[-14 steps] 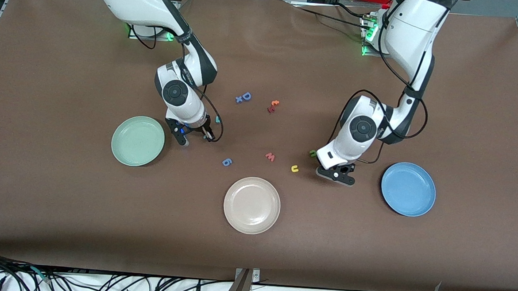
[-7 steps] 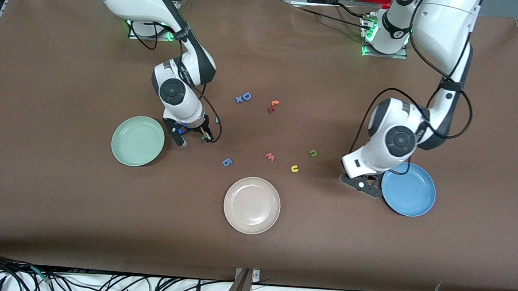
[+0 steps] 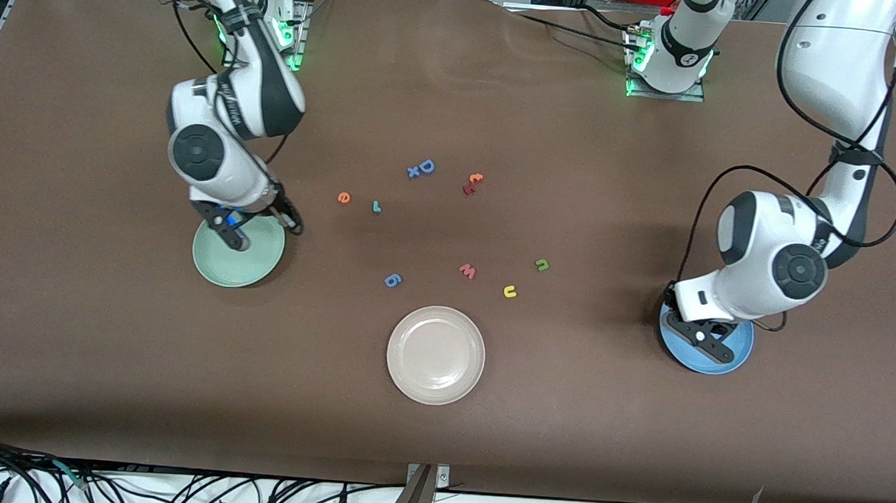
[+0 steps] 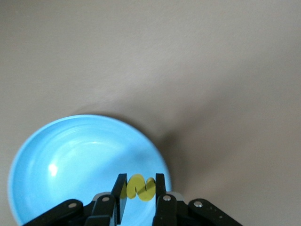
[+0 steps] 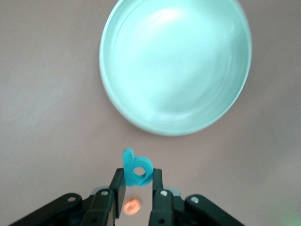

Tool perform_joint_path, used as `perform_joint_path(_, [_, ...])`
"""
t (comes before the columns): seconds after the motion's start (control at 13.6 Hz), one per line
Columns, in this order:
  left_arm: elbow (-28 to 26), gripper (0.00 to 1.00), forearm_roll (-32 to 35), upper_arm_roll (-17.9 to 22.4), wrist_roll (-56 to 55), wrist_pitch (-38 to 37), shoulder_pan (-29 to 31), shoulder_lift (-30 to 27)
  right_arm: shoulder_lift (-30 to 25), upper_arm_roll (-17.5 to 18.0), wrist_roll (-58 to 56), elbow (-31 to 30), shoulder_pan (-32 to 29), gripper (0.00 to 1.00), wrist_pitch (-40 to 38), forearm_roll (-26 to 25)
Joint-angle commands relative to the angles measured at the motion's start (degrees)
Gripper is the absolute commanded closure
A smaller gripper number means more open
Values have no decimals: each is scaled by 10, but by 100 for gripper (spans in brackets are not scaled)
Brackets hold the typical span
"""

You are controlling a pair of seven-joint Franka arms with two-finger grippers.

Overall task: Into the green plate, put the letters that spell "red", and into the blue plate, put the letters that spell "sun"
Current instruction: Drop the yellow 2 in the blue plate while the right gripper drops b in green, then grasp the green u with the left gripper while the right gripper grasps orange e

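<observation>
My right gripper should move the teal "d" about 6 cm down and about 5 cm across, toward the plate, before releasing it, since the letter hangs over the table short of the green plate (image 3: 251, 268) (image 5: 175, 68).
My right gripper (image 3: 257, 230) is shut on the teal "b" (image 5: 137, 169) and hangs at the rim of the green plate (image 3: 251, 268), which holds nothing in the right wrist view (image 5: 174, 66). My left gripper (image 3: 708, 338) is shut on the yellow "2 (image 4: 141, 187)" over the blue plate (image 4: 70, 160), near its rim. On the table lie the orange "e" (image 3: 344, 197) and thin teal "r" (image 3: 376, 206) side by side. The dark green "n" (image 3: 542, 265) and yellow "u" (image 3: 509, 291) lie toward the left arm's end.
A cream-white plate (image 3: 436, 354) sits nearest the front camera at mid-table. Loose letters lie around the middle: a blue "D" (image 3: 426, 166), a red-orange pair (image 3: 472, 182), a pink "w" (image 3: 468, 271) and a blue "g" (image 3: 392, 280).
The right arm carried the "b" from mid-table to the green plate, uncovering the "e" and "r". The left arm carried the "2" from beside the "n" to over the blue plate.
</observation>
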Motion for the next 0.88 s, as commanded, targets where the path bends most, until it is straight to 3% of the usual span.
perform_joint_path(0.0, [19,100,17,-6,68,-8,32,15,15,-30,-81,-20,-1,94,28,21])
perform_joint_path(0.07, [25,96,17,-6,75,-4,40,26,26,-33,-92,-23,-8,94,41,21])
perform_joint_path(0.15, [35,72,17,-6,74,-4,41,33,38,-33,-93,-23,-12,94,51,21])
perform_joint_path(0.22, [37,4,17,-5,75,-4,41,35,43,-33,-93,-23,-12,94,56,21])
perform_joint_path(0.37, [34,0,10,-6,61,-4,51,34,44,-33,-93,-23,-13,90,56,21])
perform_joint_path(0.44, [34,0,10,-6,42,-7,51,34,44,-33,-94,-23,-13,70,55,21])
perform_joint_path(0.52, [33,0,10,-8,8,-8,48,33,44,-34,-94,-23,-13,43,54,21])
perform_joint_path(0.66, [29,0,10,-19,-115,-25,35,26,41,-33,-88,-23,-12,9,48,21])
perform_joint_path(0.81, [28,0,16,-32,-244,-64,9,25,37,-24,-50,-23,-4,5,47,21])
